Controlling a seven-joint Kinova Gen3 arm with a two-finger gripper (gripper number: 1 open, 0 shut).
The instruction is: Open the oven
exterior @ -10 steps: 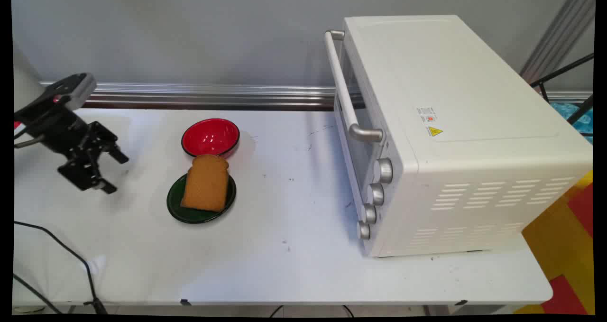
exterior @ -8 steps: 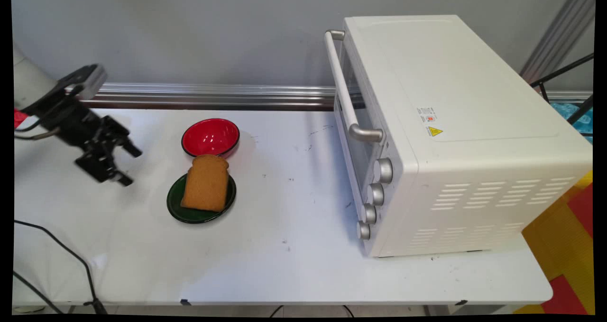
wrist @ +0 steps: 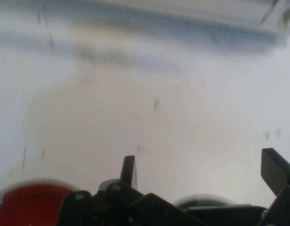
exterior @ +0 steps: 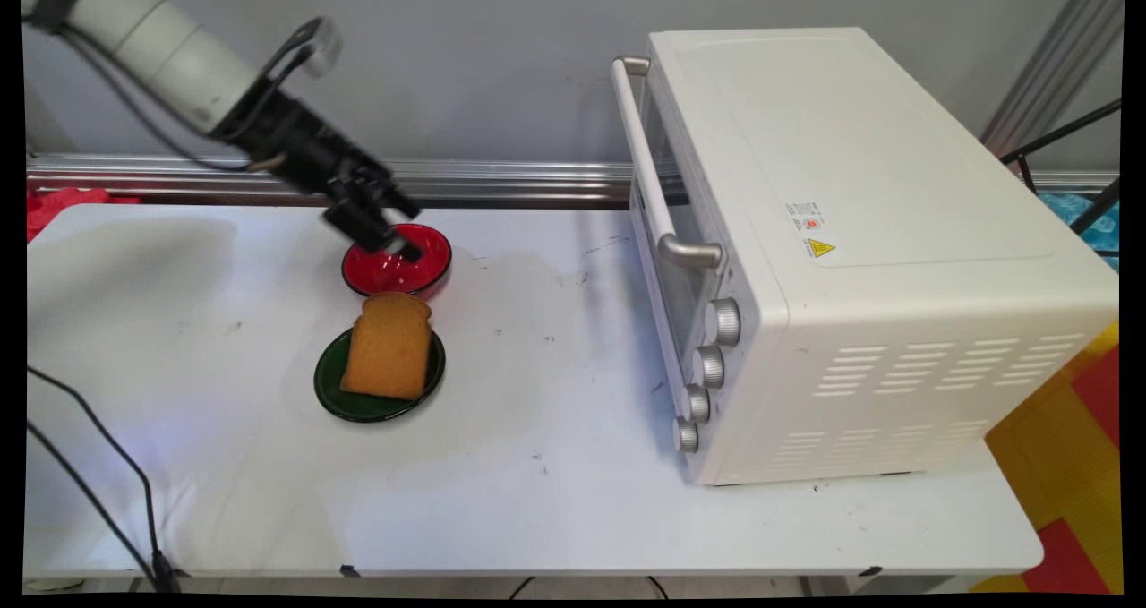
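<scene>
My gripper is going to hook the white handle next with closed fingers at the middle of its long bar (exterior: 642, 155), so that it can pull open the toaster oven's door (exterior: 677, 275).
My gripper (exterior: 398, 230) hangs over the back of the red bowl (exterior: 397, 269), raised above the table and pointing right and down. Its fingers stand wide apart with nothing between them; in the hand view the gripper (wrist: 201, 167) frames only bare white tabletop. A slice of brown toast (exterior: 389, 346) lies on a dark green plate (exterior: 333, 391) just in front of the bowl. In the hand view the red bowl (wrist: 29, 205) shows at the lower left and the plate's green rim (wrist: 201, 202) at the bottom centre.
A large white toaster oven (exterior: 842, 259) fills the table's right side, door shut, its handle (exterior: 649, 165) and several knobs (exterior: 707, 366) facing left. Black cables (exterior: 89, 492) trail over the front left corner. A metal rail (exterior: 492, 178) runs along the wall.
The arm has swung from the table's left side up and to the right, carrying the gripper over the red bowl. Bowl, toast and plate have not moved.
</scene>
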